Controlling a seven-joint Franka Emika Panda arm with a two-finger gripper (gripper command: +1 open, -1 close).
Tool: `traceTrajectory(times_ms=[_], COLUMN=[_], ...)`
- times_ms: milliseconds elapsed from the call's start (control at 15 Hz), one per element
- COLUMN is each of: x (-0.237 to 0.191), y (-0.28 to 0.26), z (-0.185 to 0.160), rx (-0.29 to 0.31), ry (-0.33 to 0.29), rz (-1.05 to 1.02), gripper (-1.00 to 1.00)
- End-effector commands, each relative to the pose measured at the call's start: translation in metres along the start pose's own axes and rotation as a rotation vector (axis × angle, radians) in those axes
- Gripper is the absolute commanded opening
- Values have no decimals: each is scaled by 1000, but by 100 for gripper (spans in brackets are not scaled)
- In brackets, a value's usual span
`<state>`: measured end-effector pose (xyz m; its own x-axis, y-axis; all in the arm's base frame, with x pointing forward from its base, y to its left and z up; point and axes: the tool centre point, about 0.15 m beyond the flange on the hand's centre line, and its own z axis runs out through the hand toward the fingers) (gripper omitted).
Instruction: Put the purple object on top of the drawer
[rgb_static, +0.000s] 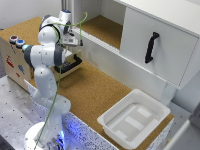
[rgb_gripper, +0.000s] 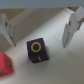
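Observation:
Next, my gripper grabs the object on either side of its yellow-ringed side (rgb_gripper: 38, 49), to set the purple object on top of the drawer.
The purple object (rgb_gripper: 37, 51) is a cube with a yellow ring on its face. It lies on a white surface in the wrist view, between and below the two fingers. My gripper (rgb_gripper: 36, 41) is open and empty above it, with the pale fingers (rgb_gripper: 75, 27) spread wide to either side. In the exterior view my gripper (rgb_static: 74, 40) hangs by the white ledge of the cabinet, and the cube is hidden behind the arm. The drawer (rgb_static: 70, 66), light wood with a black bar handle, sits in the pale wooden box (rgb_static: 14, 60) just below the arm.
A red cube (rgb_gripper: 4, 65) lies close beside the purple one. A large white cabinet door (rgb_static: 160, 50) with a black handle stands at the exterior view's right. A white plastic tub (rgb_static: 107, 120) sits on the cork top (rgb_static: 95, 90).

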<state>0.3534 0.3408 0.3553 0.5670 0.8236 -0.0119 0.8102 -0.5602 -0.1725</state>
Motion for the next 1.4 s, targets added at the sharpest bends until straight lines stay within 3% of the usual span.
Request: traceTrajectory(times_ms=[0,267,800,867,1333], x=[-1,-3,-6,-6,-6], y=[-6,3,-3,-5,-11], z=[19,27,32,33,46], rx=[-107,-155,-225,-227,-228], ry=[32,66,72,65,46], rz=[42,51,44,43,60], gripper=[100,100,100,-100,-100])
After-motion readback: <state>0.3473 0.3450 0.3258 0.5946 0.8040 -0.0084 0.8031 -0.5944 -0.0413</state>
